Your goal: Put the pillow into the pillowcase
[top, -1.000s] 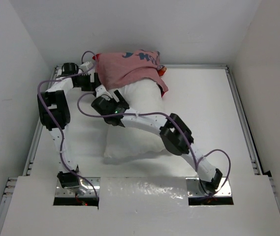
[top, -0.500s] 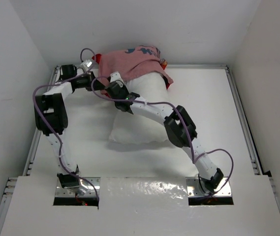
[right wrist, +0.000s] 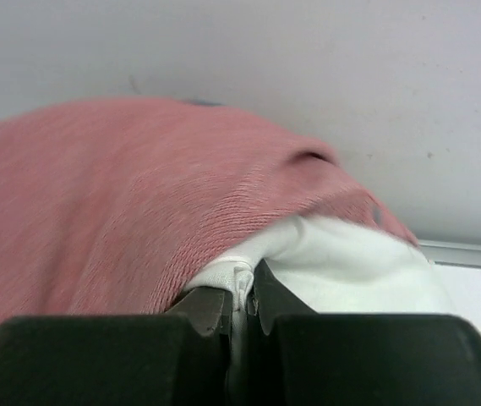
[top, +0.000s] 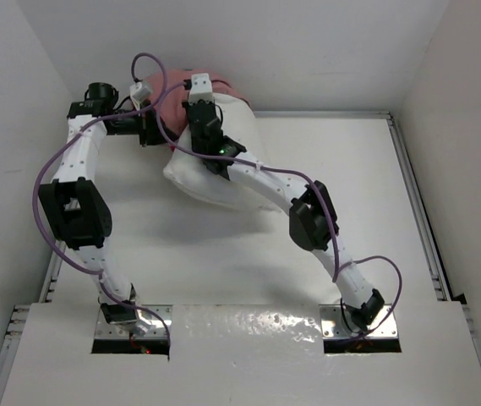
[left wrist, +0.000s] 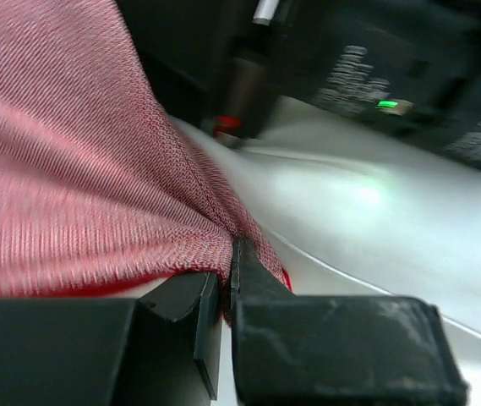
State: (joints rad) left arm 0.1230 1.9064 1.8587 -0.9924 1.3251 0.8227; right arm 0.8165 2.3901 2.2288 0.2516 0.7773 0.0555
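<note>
My right gripper should keep holding the pillow and first lower it about 8 cm and move about 3 cm outward before letting go, because the pillow (top: 209, 180) hangs lifted and tilted by its fold and would slump short if I opened now.
The pillow (top: 209, 180) is a plump white cushion lifted and tilted against the back wall, its far end inside the pillowcase (top: 166, 90), whose faded pink inside faces out. My left gripper (top: 150, 129) is at the case's left edge. In the left wrist view the left gripper (left wrist: 228, 279) is shut on the red pillowcase (left wrist: 79, 186) hem, with the pillow (left wrist: 375, 211) beside it. My right gripper (top: 193, 91) reaches over the pillow's top. In the right wrist view the right gripper (right wrist: 242, 298) is shut on a fold of the pillow (right wrist: 350, 262) at the mouth of the pillowcase (right wrist: 130, 194).
The white back wall (top: 308, 51) stands right behind the bundle. Metal rails (top: 416, 211) edge the table on the right and left. Purple cables (top: 143, 63) loop off both arms. The right arm's black wrist (left wrist: 392, 68) is close beside the left gripper, to its right.
Both arms have risen, carrying the pillow and the pillowcase up against the back wall. Both grippers have shut on fabric.
</note>
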